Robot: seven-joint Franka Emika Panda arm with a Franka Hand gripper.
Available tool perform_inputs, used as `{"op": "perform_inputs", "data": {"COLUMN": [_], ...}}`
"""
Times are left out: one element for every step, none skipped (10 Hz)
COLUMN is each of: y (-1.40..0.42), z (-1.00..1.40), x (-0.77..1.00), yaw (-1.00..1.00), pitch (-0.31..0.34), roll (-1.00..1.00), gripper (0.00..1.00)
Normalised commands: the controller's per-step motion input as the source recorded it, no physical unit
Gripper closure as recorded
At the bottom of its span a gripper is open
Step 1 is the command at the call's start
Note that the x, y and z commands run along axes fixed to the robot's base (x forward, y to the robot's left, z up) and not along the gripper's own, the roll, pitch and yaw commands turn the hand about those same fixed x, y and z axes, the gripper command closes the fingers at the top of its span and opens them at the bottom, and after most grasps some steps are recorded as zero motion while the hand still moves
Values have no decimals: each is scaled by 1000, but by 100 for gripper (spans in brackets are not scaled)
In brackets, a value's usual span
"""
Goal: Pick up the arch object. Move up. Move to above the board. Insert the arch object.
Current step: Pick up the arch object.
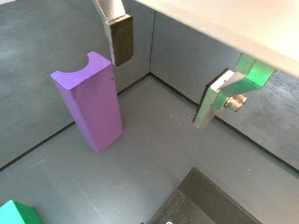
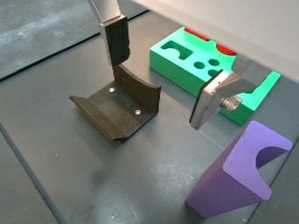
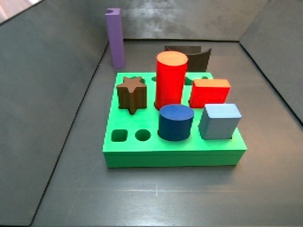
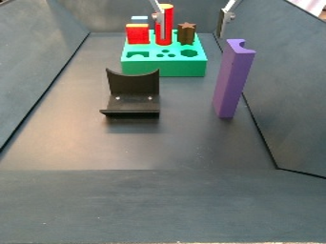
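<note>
The purple block needs to go into the board, so my gripper will grab it next by its notched top end (image 3: pixel 113 15) (image 1: pixel 82 68).
The arch object (image 1: pixel 89 103) is a tall purple block that stands upright on the dark floor with its notch at the top. It also shows in the wrist view (image 2: pixel 243 171) and in both side views (image 3: pixel 113 37) (image 4: pixel 231 81). The board (image 2: pixel 187 63) is a green slab with shaped holes, and it shows in both side views (image 3: pixel 172 146) (image 4: pixel 166 62). My gripper (image 1: pixel 170 74) is open and empty. It hangs above the floor beside the arch object, apart from it. In the wrist view (image 2: pixel 163 74) it is between the arch object and the fixture (image 2: pixel 117 109).
The fixture (image 4: pixel 130 95) stands between the board and the front. On the board stand a red cylinder (image 3: pixel 172 78), a brown star (image 3: pixel 131 93), a blue cylinder (image 3: pixel 175 121), a red cube (image 3: pixel 211 91) and a grey-blue cube (image 3: pixel 221 121). Grey walls enclose the floor.
</note>
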Motion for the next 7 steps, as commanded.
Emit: {"op": "perform_inputs", "data": {"y": [-71,-166,-211,-271,-294,-91,-29], "z": [-183,-129,-94,-14,-54,-263,-451], "x": [-709,-989,-1000,-1000,-1000,-966,-643], "yaw": [189,191,129,131,74,0,-97], "pitch": [-74,-124,-103,-109,-126,-116,-117], "roll": [4,59,74,47,89,43,11], "gripper": [0,0,0,0,0,0,0]}}
